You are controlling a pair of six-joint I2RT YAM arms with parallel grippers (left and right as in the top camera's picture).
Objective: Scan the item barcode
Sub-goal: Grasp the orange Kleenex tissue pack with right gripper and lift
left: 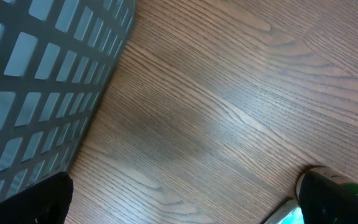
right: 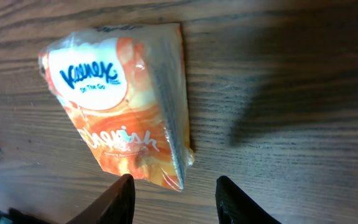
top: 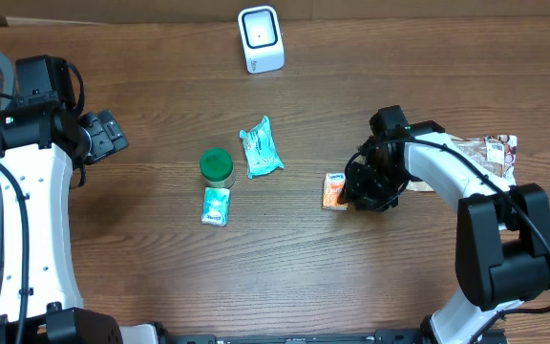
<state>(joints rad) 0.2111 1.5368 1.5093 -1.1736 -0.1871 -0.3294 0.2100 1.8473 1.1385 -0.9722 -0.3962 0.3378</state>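
The orange Kleenex tissue pack needs most of its sides uncovered for barcode scanning, so my right gripper should grab its nearest corner next.
An orange Kleenex tissue pack lies flat on the wooden table right of centre. My right gripper sits just right of it. In the right wrist view the pack rests with its lower corner just beyond the gripper, whose jaws stand apart with nothing between them. The white barcode scanner stands at the far edge of the table. My left gripper hovers open at the far left, and in its wrist view only bare wood lies between the fingers. No barcode shows on the pack.
A green-lidded jar, a teal packet and a small teal tissue pack lie mid-table. A snack bag lies at the far right under the right arm. A grey mesh basket stands at the left edge.
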